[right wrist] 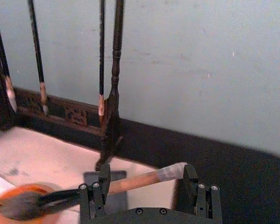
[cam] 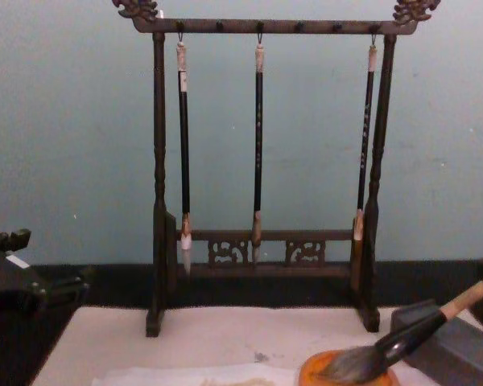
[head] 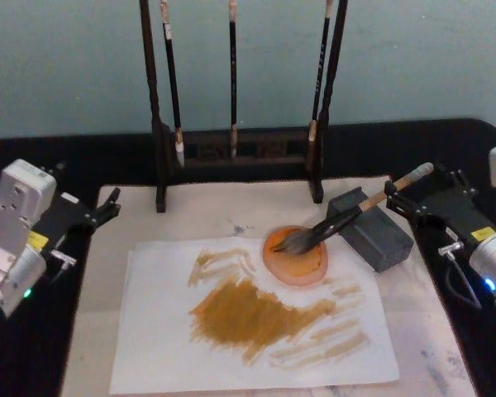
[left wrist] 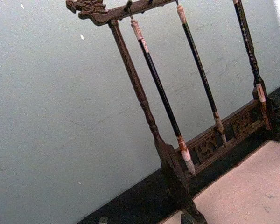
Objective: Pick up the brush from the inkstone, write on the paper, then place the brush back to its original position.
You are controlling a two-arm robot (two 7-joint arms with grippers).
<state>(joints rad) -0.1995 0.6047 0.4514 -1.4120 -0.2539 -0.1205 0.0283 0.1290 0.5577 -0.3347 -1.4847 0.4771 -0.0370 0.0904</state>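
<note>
I need to keep the brush's grey tuft (right wrist: 19, 206) free to write on the paper. My right gripper should next grab the brush by its whitish handle end (right wrist: 171, 171).
The brush (head: 372, 203) lies slanted, its grey tuft in an orange dish (head: 296, 256) and its tan handle propped on the grey inkstone (head: 380, 231). My right gripper (head: 426, 192) stands open at the handle's whitish end. In the right wrist view the handle (right wrist: 135, 179) runs between the spread fingers (right wrist: 198, 191), close to one of them. The paper (head: 165, 331) lies in front of the dish and carries broad yellow-brown strokes. My left gripper (head: 107, 207) rests open at the mat's left edge, away from everything.
A dark wooden rack (head: 231, 157) with three thin black-handled brushes hanging from it stands behind the mat (head: 231, 207). Black table surface (head: 446, 331) runs along both sides. A pale wall closes the back.
</note>
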